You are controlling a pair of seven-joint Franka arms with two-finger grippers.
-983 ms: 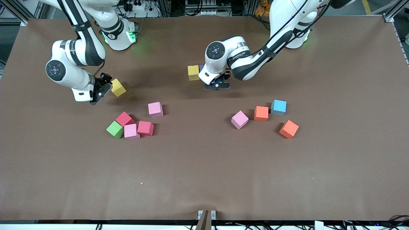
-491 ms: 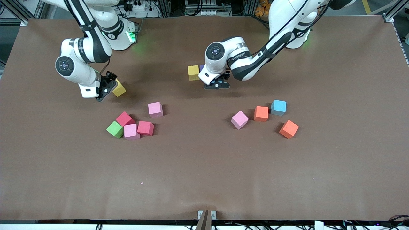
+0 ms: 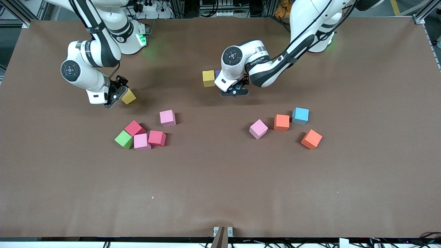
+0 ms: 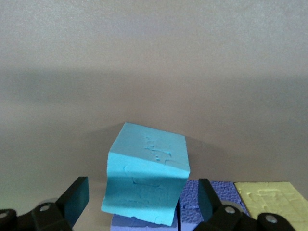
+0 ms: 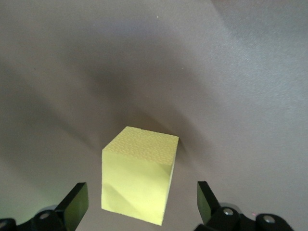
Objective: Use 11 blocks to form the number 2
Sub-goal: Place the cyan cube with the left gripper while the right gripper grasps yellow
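Observation:
I am not ready to close my right gripper yet: its fingers are above the yellow block and would miss it. I need to lower my right gripper first, then close it on the yellow block.
My left gripper [image 3: 236,90] is low over the table's middle and open. Its fingers [image 4: 77,199] stand clear on either side of a tilted light blue block [image 4: 147,173]. That block rests against a purple block [image 4: 139,224], beside a second purple block [image 4: 207,202] and a yellow one [image 3: 208,78]. My right gripper [image 3: 116,92] is open toward the right arm's end. A second yellow block [image 5: 139,185] sits on the table between its fingertips [image 5: 204,202], with gaps on both sides.
Nearer the camera lie a pink block [image 3: 167,117], two red ones [image 3: 134,128] [image 3: 157,138], a pink one [image 3: 141,141] and a green cube [image 3: 123,139]. Toward the left arm's end lie a pink block [image 3: 258,129], two orange [image 3: 281,122] [image 3: 311,139] and a light blue one [image 3: 300,115].
My left gripper has opened and let go of the light blue block. My right gripper has closed in on the yellow block and now straddles it.

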